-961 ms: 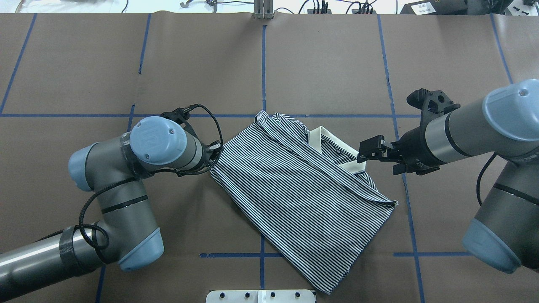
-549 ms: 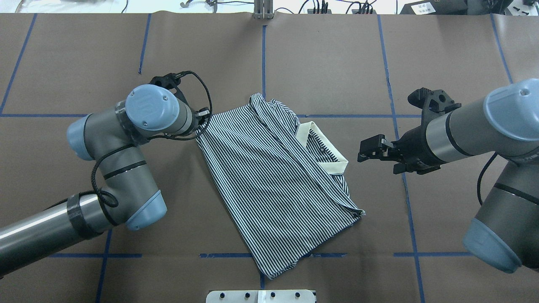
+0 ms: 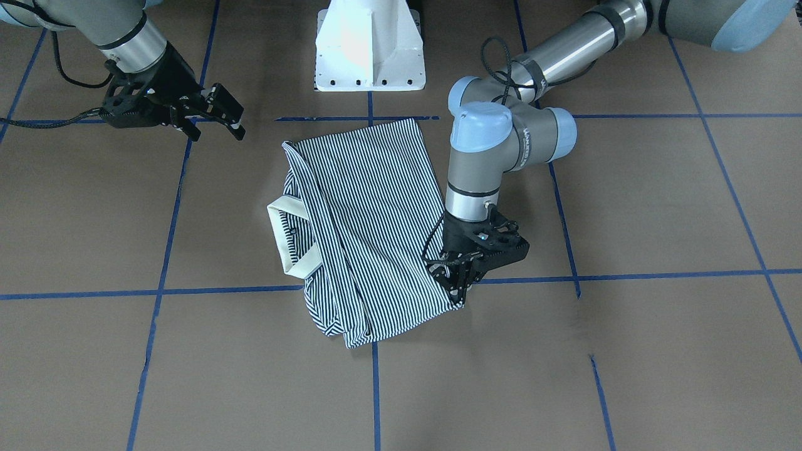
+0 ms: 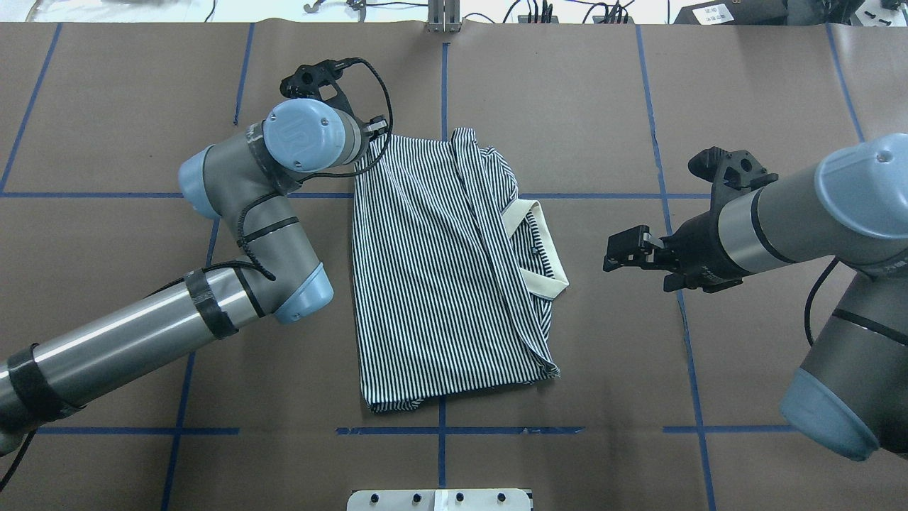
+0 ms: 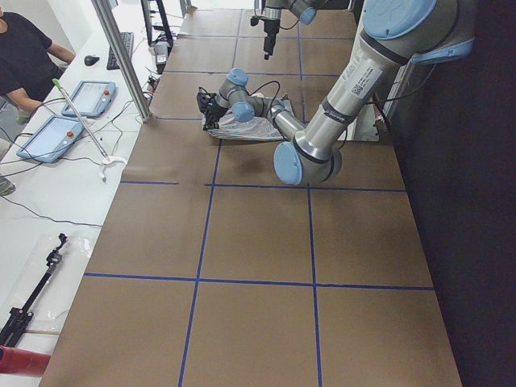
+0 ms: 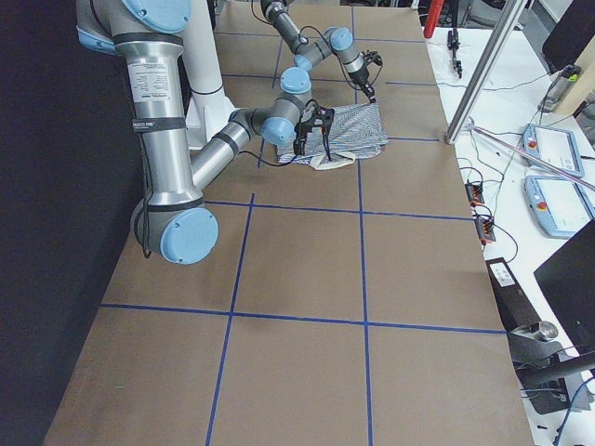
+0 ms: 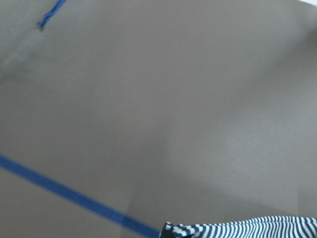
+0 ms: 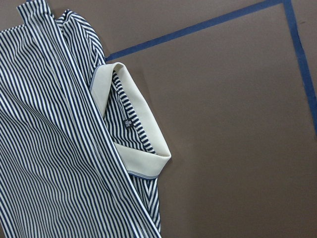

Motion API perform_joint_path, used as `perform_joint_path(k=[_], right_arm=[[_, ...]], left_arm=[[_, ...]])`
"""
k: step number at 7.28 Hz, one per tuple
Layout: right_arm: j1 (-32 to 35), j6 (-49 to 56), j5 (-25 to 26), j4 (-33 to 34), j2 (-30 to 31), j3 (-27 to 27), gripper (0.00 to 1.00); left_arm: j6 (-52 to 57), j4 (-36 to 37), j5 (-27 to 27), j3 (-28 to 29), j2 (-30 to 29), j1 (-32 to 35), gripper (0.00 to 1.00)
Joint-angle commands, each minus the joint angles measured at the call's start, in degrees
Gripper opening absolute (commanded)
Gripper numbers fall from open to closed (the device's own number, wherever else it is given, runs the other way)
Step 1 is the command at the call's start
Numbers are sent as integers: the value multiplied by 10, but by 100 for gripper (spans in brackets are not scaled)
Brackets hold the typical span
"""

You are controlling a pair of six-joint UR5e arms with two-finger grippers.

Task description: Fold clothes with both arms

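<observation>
The striped shirt has its lower edge [image 3: 406, 328] slanting across the table, so it's too early to let go. My left gripper should keep holding the shirt and move it about 4 cm outward and about 1 cm down first, until that edge is parallel to the blue tape line [image 3: 526, 279].
The striped polo shirt [image 4: 433, 284] lies folded lengthwise on the brown table, with its cream collar [image 4: 546, 248] at its right edge in the overhead view. In the front-facing view my left gripper [image 3: 459, 289] is shut on the shirt's [image 3: 369, 219] near right corner. From overhead the left wrist [image 4: 305, 135] hides that grip. The left wrist view catches only a striped edge [image 7: 247, 228]. My right gripper [image 4: 616, 257] hangs open with nothing in it, a short gap right of the collar. Its wrist view looks down on the collar [image 8: 133, 153].
The white pedestal base [image 3: 369, 50] stands at the near table edge in front of the shirt. Blue tape lines [image 4: 443, 92] cross the brown table cover. A side bench with tablets [image 5: 64, 121] and a seated person [image 5: 24, 48] lies beyond the table's far edge.
My left gripper has dragged the shirt's corner toward the far side, swinging the shirt round and away from the right gripper. The right arm has stayed still.
</observation>
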State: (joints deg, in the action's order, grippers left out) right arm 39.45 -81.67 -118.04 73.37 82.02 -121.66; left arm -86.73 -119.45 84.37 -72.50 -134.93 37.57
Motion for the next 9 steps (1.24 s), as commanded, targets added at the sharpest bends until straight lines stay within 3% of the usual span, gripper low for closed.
perform_joint_path(k=[1,3,4,6,9], right_arm=[[-2,0,4,-1,-1,7,100],[-3,0,17,-1,-2,13,100],[-4,2,23,-1,-3,15,100],[-10,3,48,-1,-3,19,100],[-53,4,113,7,-32,34,100]], left_arm=[[31,-151,-56,108,-35,1,0],[61,-156,-94,140,-43,1,5],[63,-156,-100,145,-43,1,99],[82,-157,-103,146,-53,18,100],[83,-146,46,129,-47,71,100]])
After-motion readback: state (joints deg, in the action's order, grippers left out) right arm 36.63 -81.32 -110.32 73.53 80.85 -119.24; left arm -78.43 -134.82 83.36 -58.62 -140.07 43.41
